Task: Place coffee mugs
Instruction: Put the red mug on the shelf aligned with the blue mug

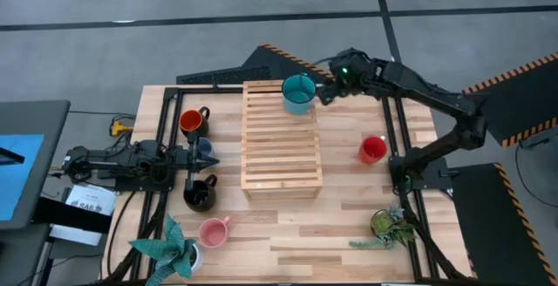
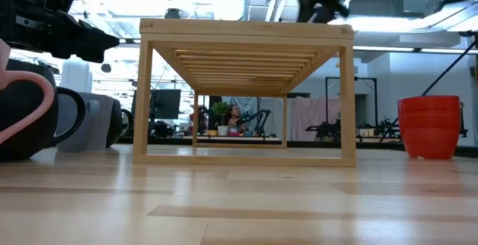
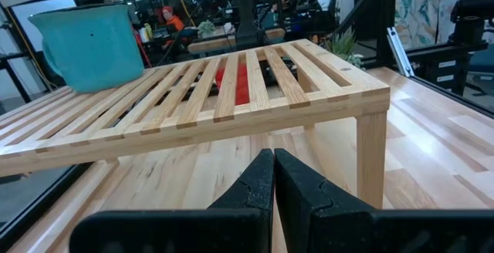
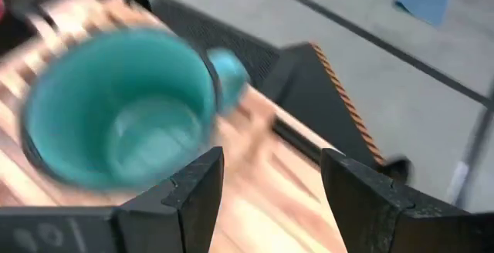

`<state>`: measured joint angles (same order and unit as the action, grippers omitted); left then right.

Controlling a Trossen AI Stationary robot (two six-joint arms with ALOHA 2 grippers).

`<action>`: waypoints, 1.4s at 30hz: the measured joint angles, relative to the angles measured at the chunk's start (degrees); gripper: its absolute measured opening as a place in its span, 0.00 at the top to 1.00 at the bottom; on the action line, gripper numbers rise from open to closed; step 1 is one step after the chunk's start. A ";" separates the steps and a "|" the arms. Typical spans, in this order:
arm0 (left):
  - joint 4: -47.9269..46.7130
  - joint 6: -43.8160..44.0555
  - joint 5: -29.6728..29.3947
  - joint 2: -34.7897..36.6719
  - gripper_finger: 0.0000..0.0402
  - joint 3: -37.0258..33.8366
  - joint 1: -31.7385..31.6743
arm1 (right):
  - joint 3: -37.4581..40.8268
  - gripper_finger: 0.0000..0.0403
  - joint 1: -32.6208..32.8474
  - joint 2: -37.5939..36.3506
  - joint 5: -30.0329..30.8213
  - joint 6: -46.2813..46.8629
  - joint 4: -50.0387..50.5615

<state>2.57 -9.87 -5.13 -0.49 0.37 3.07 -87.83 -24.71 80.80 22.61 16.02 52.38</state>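
I will put the red mug on the slatted rack [image 1: 281, 138], so my right gripper needs to grab it by its rim [image 1: 372, 139] next.
A teal mug [image 1: 298, 94] stands upright on the far right corner of the slatted wooden rack [image 1: 281, 138]; it also shows in the left wrist view [image 3: 89, 45]. My right gripper [image 4: 270, 183] is open just right of the mug [image 4: 116, 106], by its handle, with nothing between the fingers. A red mug [image 1: 373, 149] stands on the table right of the rack. The black mug with orange inside [image 1: 193, 121], the grey-blue mug [image 1: 202, 149], the black mug [image 1: 200, 193] and the pink mug [image 1: 214, 231] stand left of the rack. My left gripper [image 3: 274, 183] is shut and empty by the grey-blue mug, pointing at the rack.
A potted plant [image 1: 174, 249] stands at the near left corner and another [image 1: 390, 227] at the near right. The rack's top has bare slats nearer than the teal mug. The table [image 1: 349, 199] shows bare wood between the rack and the near edge.
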 joint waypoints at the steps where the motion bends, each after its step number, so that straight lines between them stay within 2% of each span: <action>1: 0.02 0.00 -0.02 0.00 1.00 -0.01 0.00 | 0.72 0.39 0.43 -1.10 0.71 0.22 2.22; 5: 0.02 0.00 0.00 0.00 1.00 -0.01 0.00 | 6.28 0.39 3.08 -7.01 3.18 2.27 7.16; 10: 0.02 -0.02 0.00 0.00 1.00 0.01 0.00 | 18.03 0.39 7.56 -17.76 3.39 7.22 7.38; 15: 0.00 -0.02 0.00 0.00 1.00 -0.01 0.00 | 28.89 0.39 14.03 -27.14 2.88 16.93 7.46; 20: 0.01 -0.01 0.00 0.00 1.00 -0.01 0.00 | 33.05 0.39 20.83 -32.04 -1.25 28.26 9.95; 25: 0.02 0.00 0.00 0.02 1.00 0.01 0.00 | 33.06 0.39 28.21 -31.40 -4.67 37.91 15.74; 31: 0.02 -0.02 0.00 0.00 1.00 -0.01 0.00 | 33.11 0.39 34.31 -26.07 -5.95 43.96 20.50; 36: 0.01 -0.01 0.00 0.01 1.00 0.00 0.00 | 33.11 0.39 35.48 -19.48 -5.90 43.98 21.42; 42: 0.01 -0.01 0.00 0.01 1.00 0.01 0.00 | 33.11 0.39 33.39 -11.30 -3.26 45.30 26.66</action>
<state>2.58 -9.88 -5.13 -0.48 0.38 3.07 -54.72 8.68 69.49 19.35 61.33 79.04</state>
